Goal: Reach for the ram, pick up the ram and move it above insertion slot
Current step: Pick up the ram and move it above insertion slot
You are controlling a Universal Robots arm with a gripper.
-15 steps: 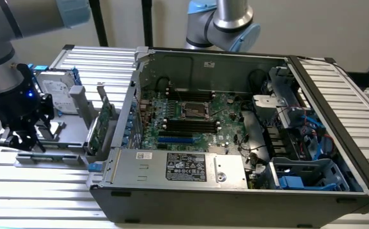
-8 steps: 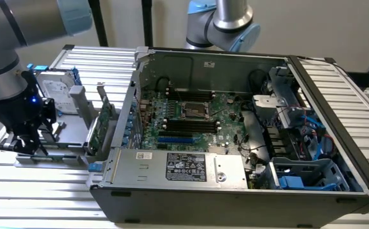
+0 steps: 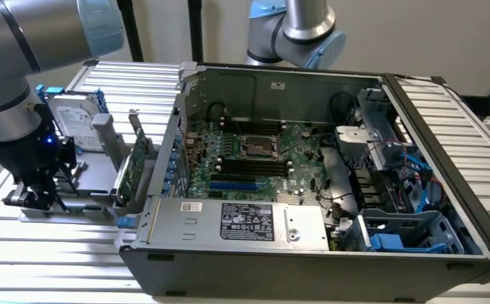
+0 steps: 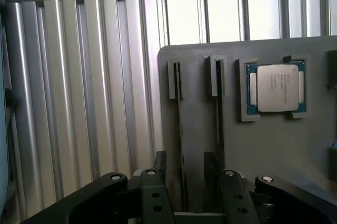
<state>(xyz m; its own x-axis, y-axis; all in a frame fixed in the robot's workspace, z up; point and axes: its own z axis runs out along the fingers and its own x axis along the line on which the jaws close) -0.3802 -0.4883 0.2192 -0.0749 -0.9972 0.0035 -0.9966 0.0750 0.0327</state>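
Observation:
My gripper grips the ram by its middle (image 4: 183, 174) next, where both sides of the ram stand open, since the grey holder's block (image 4: 174, 80) hugs the ram's end.
In the wrist view the ram (image 4: 180, 124) is edge-on, a thin dark strip standing in a slotted grey holder (image 4: 263, 150). My gripper (image 4: 185, 167) is open and low over the holder. Its two black fingers (image 4: 160, 174) stand apart, one on each side of the strip, and I cannot tell whether they touch it. In the exterior view the gripper (image 3: 37, 195) hangs down at the holder (image 3: 92, 183), to the left of the open computer case. The black memory slots (image 3: 253, 168) lie on the motherboard inside the case.
A second dark strip (image 4: 219, 113) stands in a parallel slot beside one finger. A processor chip (image 4: 276, 88) sits in the holder. A silver hard drive in a blue frame (image 3: 75, 120) and a green expansion card (image 3: 135, 166) stand between gripper and case wall (image 3: 173, 145).

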